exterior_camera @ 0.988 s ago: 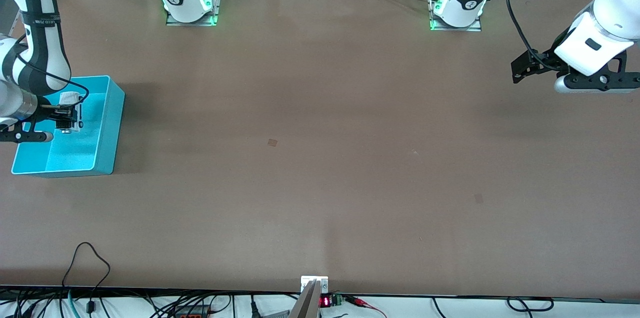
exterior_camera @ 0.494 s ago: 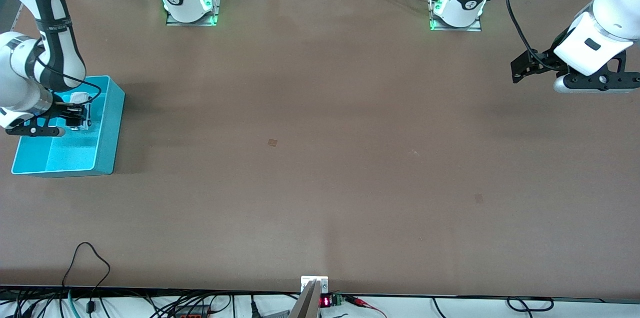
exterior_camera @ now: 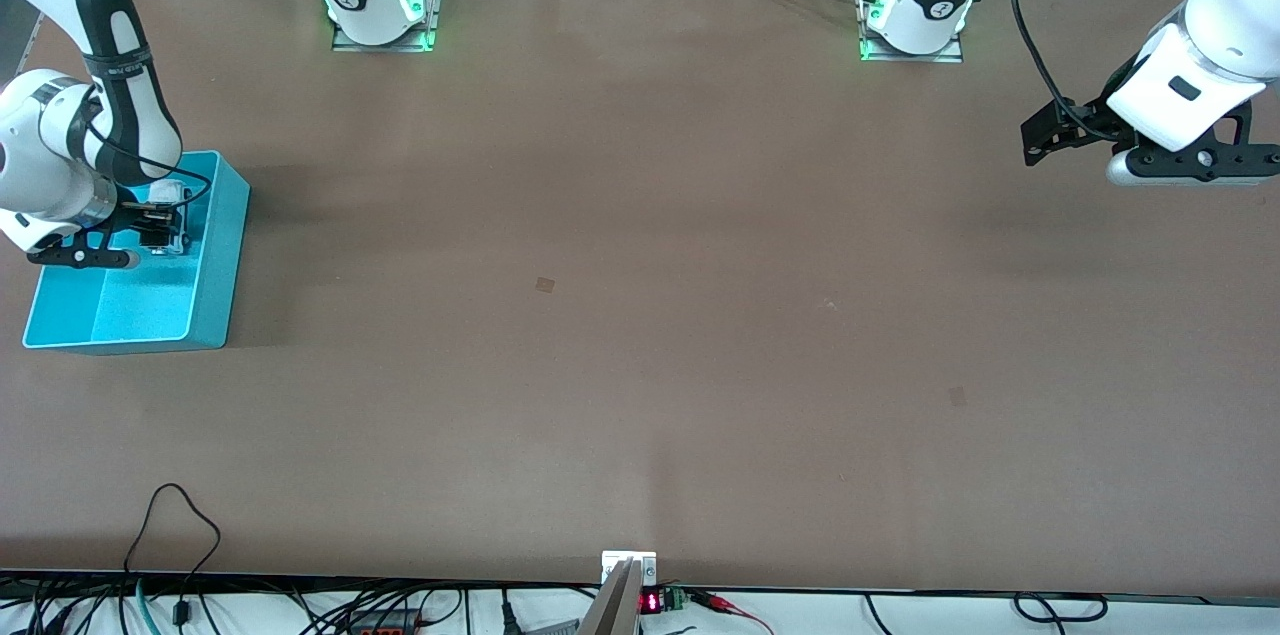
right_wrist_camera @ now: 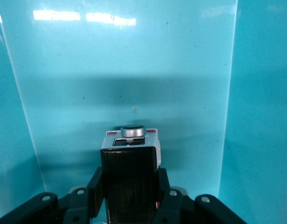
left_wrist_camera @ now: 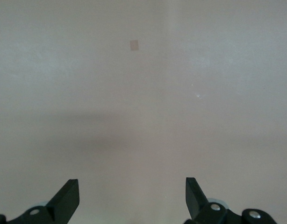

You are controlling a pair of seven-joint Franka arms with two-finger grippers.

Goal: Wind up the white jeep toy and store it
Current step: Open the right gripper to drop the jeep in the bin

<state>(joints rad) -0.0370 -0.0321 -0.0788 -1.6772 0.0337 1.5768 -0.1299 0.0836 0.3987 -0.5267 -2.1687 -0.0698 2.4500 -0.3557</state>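
I should release the toy with my right gripper now. The white jeep toy [right_wrist_camera: 130,140] hangs low inside the sides of the turquoise bin, so it would rest inside.
The white jeep toy [exterior_camera: 163,215] hangs over the turquoise bin [exterior_camera: 228,245] at the right arm's end of the table, with my right gripper [exterior_camera: 160,227] shut on it. In the right wrist view the jeep toy [right_wrist_camera: 130,140] shows its black panel toward the camera and a round grey part on its end. The right gripper [right_wrist_camera: 129,186] clamps its two sides above the bin's bare floor [right_wrist_camera: 181,84]. My left gripper [exterior_camera: 1042,137] waits open over the table at the left arm's end; the left gripper [left_wrist_camera: 132,192] has nothing between its fingers.
The brown tabletop [exterior_camera: 640,315] carries nothing else but a few small marks. The two arm bases [exterior_camera: 380,5] stand along the edge farthest from the front camera. Cables and a small display [exterior_camera: 650,601] lie along the nearest edge.
The right arm has carried the jeep a little toward the left arm's end, staying over the bin. The left arm has not moved.
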